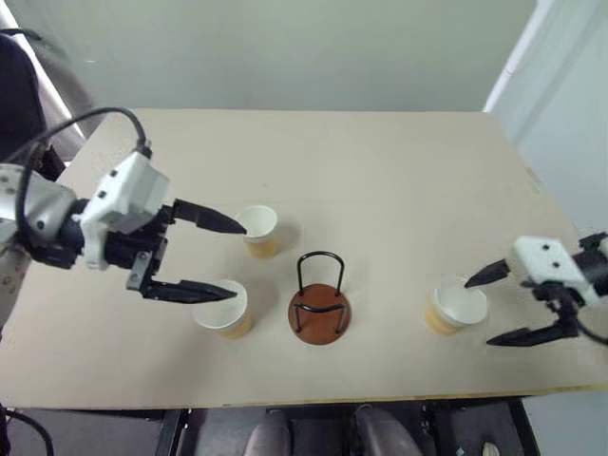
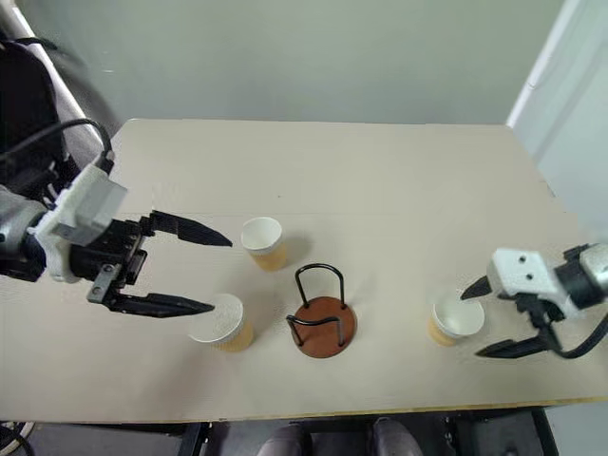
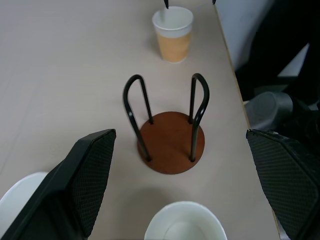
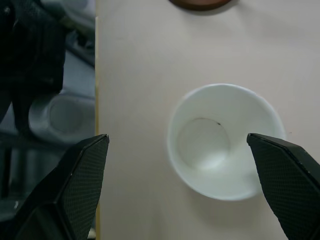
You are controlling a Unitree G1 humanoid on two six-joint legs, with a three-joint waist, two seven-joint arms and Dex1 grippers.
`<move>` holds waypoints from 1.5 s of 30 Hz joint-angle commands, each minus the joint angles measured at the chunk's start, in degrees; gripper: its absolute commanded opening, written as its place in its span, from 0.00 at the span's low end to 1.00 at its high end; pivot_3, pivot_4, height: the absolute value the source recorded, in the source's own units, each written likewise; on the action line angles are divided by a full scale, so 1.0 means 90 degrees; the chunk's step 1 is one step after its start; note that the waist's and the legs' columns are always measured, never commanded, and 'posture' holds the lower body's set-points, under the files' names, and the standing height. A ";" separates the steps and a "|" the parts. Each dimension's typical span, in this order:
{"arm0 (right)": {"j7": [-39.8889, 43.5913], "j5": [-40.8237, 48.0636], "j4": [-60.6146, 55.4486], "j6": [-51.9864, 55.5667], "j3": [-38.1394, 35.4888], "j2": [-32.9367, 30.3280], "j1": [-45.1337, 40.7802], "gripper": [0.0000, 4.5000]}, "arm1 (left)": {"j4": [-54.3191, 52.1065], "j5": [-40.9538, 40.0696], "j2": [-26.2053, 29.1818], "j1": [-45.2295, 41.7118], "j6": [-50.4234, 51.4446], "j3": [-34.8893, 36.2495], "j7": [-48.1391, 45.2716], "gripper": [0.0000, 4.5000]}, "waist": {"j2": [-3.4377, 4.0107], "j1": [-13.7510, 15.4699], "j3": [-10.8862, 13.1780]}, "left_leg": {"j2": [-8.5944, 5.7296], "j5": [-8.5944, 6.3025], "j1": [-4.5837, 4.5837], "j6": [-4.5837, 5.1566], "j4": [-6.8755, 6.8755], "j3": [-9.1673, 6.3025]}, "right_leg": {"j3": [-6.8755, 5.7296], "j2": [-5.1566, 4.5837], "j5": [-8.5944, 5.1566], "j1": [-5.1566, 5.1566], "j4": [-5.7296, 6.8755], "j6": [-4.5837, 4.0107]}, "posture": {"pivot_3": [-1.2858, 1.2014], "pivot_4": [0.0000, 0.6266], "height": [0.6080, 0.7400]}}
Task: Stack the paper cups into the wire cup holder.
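The paper cup is below both fingers, which are above its white rim [image 1: 461,324] [image 4: 169,142], over its opening and the table. My right gripper should go down first and then close on the paper cup's side.
Three paper cups stand upright on the table: one [image 1: 258,230] at mid-left, one [image 1: 223,309] nearer the front edge, one [image 1: 456,306] at the right. Between them stands the wire cup holder [image 1: 319,309], a reddish-brown disc with black wire loops and nothing in it. My left gripper [image 1: 226,262] hangs open above the two left cups, pointing right, its fingertips [image 1: 228,225] over their rims. At the right cup my right gripper [image 1: 480,312] is open and points left. The right wrist view looks down into that cup [image 4: 222,140], which stands untouched between the fingers [image 4: 75,185].
The beige table [image 1: 380,171] ends at a front edge [image 1: 380,391] close to the holder and the cups. Its right edge [image 1: 551,204] runs beside my right gripper. The far half of the table is bare. In the left wrist view the holder [image 3: 170,142] stands straight ahead.
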 commanded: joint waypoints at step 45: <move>0.0680 0.0325 0.0247 -0.0339 0.0839 0.0515 -0.1633 0.00 | -0.0081 0.0376 0.0406 0.0706 -0.0270 0.0526 0.0194 1.00 | -0.0007 0.0041 -0.0002 | 0.0004 -0.0021 0.0020 0.0038 0.0026 0.0013 | 0.0009 0.0001 -0.0019 0.0029 0.0018 0.0013 | 0.52 0.24 1.00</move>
